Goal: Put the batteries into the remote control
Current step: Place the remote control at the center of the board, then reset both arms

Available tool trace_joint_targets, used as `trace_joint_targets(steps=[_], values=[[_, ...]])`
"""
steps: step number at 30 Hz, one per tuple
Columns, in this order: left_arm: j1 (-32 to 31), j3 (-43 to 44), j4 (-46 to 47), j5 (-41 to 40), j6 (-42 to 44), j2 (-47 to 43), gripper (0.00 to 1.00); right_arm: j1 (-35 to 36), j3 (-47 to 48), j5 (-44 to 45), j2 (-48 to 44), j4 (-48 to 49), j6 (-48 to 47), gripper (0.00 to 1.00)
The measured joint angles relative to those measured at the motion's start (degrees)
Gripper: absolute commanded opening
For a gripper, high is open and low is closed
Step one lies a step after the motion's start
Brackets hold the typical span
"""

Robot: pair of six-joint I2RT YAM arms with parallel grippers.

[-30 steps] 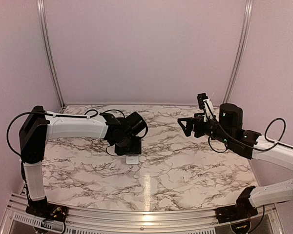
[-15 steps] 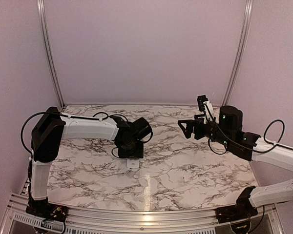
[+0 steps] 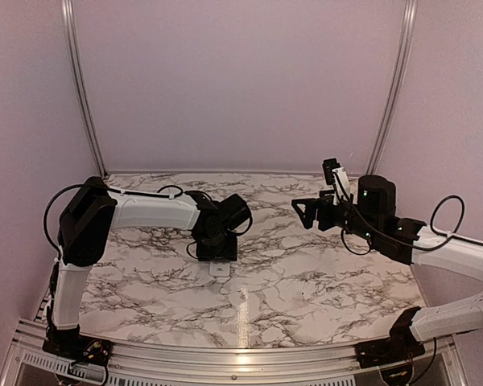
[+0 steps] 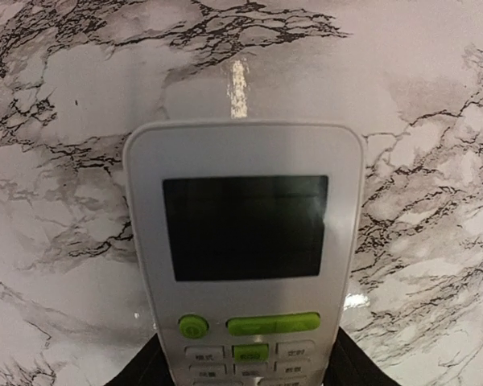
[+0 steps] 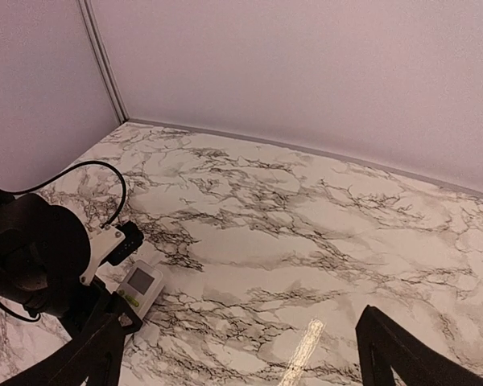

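I should let go of the white remote control (image 4: 245, 241) with my left gripper now. The remote control is face up and low over flat marble, so it would land safely.
The white remote control (image 4: 245, 241) shows its dark display and green buttons face up. My left gripper (image 4: 245, 371) is shut on its lower body, with a black finger on each side. In the top view the gripper (image 3: 215, 252) points down at the table's middle and the remote's end (image 3: 218, 269) sticks out toward the near edge. The remote also shows in the right wrist view (image 5: 141, 285). My right gripper (image 3: 306, 211) is open and empty, held high at the right, its fingers (image 5: 390, 354) spread wide. No batteries are in view.
The marble table top (image 3: 306, 281) reaches to the pale back wall (image 3: 241, 80) and metal corner posts (image 3: 80, 88). A black cable (image 5: 105, 173) loops beside the left wrist.
The left arm's elbow has swung right and the left gripper with the remote has shifted slightly toward the near edge. The right gripper has edged a little left.
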Motion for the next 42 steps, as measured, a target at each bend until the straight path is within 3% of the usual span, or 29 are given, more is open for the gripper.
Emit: trace_joint_targets(steps=[5, 17, 22, 26, 33, 42], values=[[0.6, 0.5, 0.4, 0.7, 0.2, 1.5, 0.57, 0.0, 0.0, 0.4, 1.0, 0.0, 0.2, 0.99], [0.7, 0.6, 1.4, 0.5, 2.2, 1.6, 0.81, 0.0, 0.5, -0.8, 2.6, -0.2, 0.2, 0.99], [0.8, 0.7, 1.8, 0.5, 4.6, 1.2, 0.99, 0.0, 1.5, -3.7, 3.1, -0.3, 0.5, 0.99], [1.5, 0.7, 2.6, 0.1, 8.2, -1.6, 0.99, 0.0, 1.9, -6.9, 4.0, -0.1, 0.6, 0.99], [5.4, -2.3, 11.1, 0.5, 17.4, -14.2, 0.99, 0.0, 7.5, -13.4, 8.6, -1.0, -0.2, 0.99], [15.9, -20.3, 25.0, 0.7, 23.4, -31.0, 0.99, -0.3, 7.6, -18.1, 9.2, 0.3, 0.0, 0.99]])
